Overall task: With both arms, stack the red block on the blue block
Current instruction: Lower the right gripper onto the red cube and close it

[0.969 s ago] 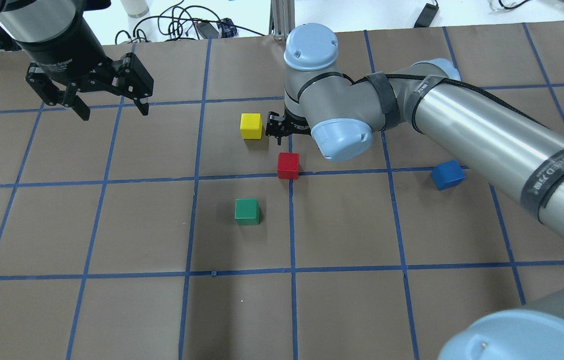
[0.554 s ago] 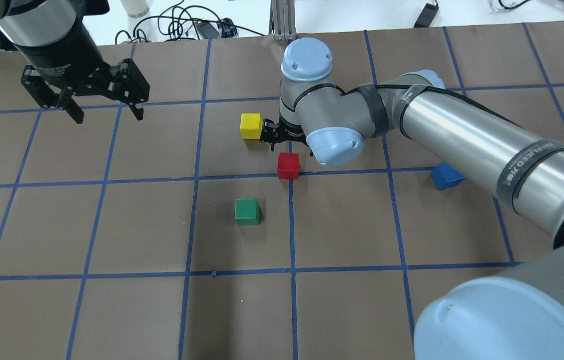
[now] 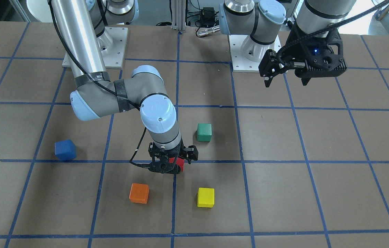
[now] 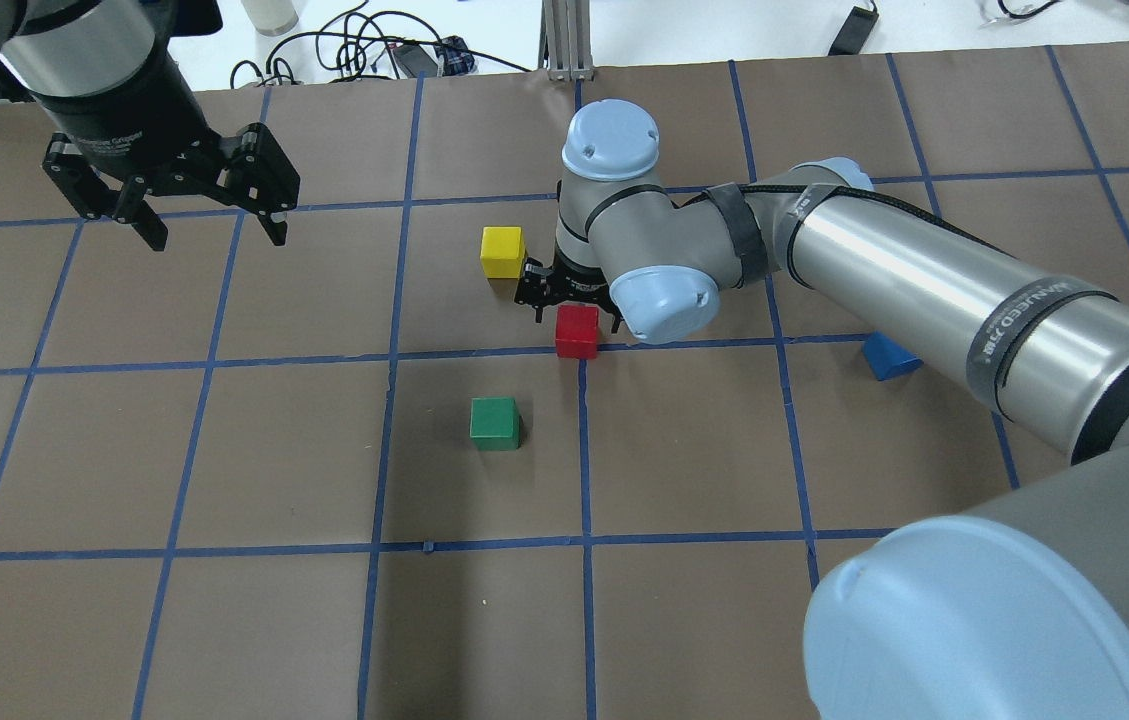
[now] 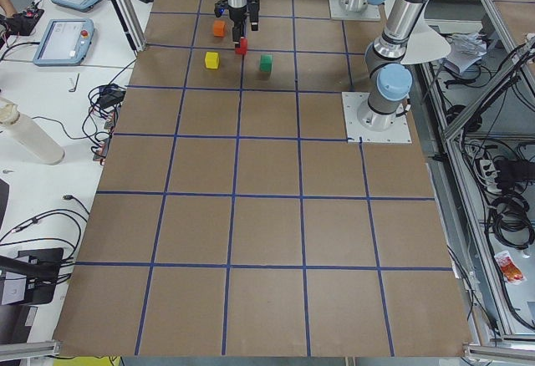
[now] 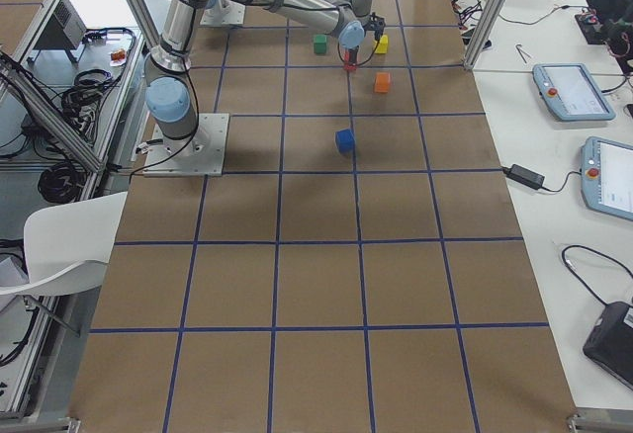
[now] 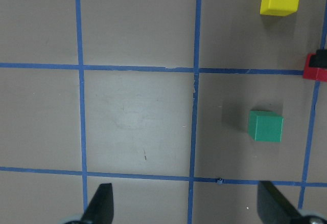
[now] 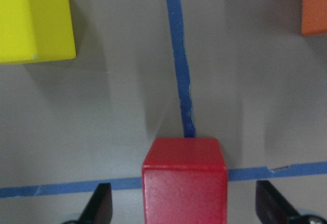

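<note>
I will grab the red block [image 3: 180,163] by its opposite sides with my right gripper next. Then I can stack it on the blue block [image 3: 65,149].
The red block [image 4: 577,333] sits on a blue tape line near the table's middle. My right gripper [image 4: 574,312] is open and low over it. In the right wrist view the red block [image 8: 184,180] lies between the two fingers [image 8: 100,203], with a gap on each side. In the front view the red block [image 3: 180,163] is mostly hidden behind the right gripper [image 3: 170,164]. The blue block [image 4: 886,356] lies to the right, partly under the right arm, and shows fully in the front view [image 3: 65,150]. My left gripper [image 4: 209,226] is open and empty, high at the far left.
A yellow block [image 4: 502,250] stands just beyond and left of the red one, close to the right gripper. A green block [image 4: 494,422] lies nearer the robot. An orange block [image 3: 139,193] sits on the far side and is hidden under the right arm in the overhead view.
My right gripper has moved toward the robot and down, from beside the yellow block to over the red block. The left gripper has barely shifted. No block has moved.
</note>
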`<state>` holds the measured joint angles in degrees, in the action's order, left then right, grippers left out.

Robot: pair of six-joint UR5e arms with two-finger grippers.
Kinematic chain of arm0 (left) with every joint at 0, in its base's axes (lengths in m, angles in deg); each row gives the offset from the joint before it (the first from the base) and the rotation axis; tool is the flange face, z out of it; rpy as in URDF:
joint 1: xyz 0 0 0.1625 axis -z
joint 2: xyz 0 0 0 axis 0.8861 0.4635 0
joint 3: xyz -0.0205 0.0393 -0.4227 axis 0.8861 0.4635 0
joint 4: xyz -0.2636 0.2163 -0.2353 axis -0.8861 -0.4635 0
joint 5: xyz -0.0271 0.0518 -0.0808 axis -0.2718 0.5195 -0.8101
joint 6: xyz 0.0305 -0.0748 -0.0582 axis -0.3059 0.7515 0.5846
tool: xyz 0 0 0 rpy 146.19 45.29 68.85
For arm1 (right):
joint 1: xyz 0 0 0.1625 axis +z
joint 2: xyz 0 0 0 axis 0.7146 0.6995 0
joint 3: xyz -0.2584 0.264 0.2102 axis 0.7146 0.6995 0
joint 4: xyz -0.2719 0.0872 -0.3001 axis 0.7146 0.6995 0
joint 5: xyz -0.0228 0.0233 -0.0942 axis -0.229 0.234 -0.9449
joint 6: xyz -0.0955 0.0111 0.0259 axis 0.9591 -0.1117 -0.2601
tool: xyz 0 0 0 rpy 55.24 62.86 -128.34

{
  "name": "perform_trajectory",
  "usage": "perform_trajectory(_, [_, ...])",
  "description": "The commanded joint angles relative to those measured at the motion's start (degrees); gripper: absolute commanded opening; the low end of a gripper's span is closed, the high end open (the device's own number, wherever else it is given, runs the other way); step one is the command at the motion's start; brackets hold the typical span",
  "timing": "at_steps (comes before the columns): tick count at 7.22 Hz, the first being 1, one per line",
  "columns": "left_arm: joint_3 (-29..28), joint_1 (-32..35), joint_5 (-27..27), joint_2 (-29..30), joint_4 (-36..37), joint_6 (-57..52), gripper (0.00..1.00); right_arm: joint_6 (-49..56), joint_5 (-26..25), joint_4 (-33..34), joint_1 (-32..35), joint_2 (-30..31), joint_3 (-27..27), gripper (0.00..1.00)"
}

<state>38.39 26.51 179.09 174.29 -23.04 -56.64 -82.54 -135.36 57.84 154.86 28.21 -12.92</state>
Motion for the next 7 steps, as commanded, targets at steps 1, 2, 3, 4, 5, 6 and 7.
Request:
perform_trajectory(1, [-0.11, -0.13, 0.17, -0.45, -1.66, 0.01, 1.00, 0.02, -0.04, 0.05, 0.00, -0.99, -0.16, 1.00])
perform_trajectory(2, [-0.46, -0.13, -0.09, 0.16, -1.41, 0.27, 1.00, 0.02, -0.48, 0.05, 0.00, -0.99, -0.16, 0.96])
perform_trajectory(3, [-0.03, -0.04, -0.01, -0.19, -1.41, 0.36, 1.00, -0.33, -0.13, 0.14, 0.00, -0.99, -0.16, 0.34])
perform_trajectory(4, [-0.11, -0.21, -0.27, -0.36, -1.41, 0.02, 1.00, -0.33, -0.04, -0.21, 0.00, -0.99, -0.16, 0.05])
perform_trajectory(5, [-0.03, 0.04, 0.08, -0.10, -1.41, 0.10, 1.00, -0.24, -0.21, -0.65, 0.00, -0.99, -0.07, 0.00])
perform_trajectory(6, [-0.03, 0.05, -0.09, -0.10, -1.32, 0.01, 1.00, 0.02, -0.56, -0.65, -0.08, -0.90, 0.19, 0.00])
perform_trajectory(7, [-0.03, 0.05, 0.17, -0.10, -1.41, 0.10, 1.00, 0.28, -0.74, -0.83, -0.26, -0.21, 0.63, 0.00])
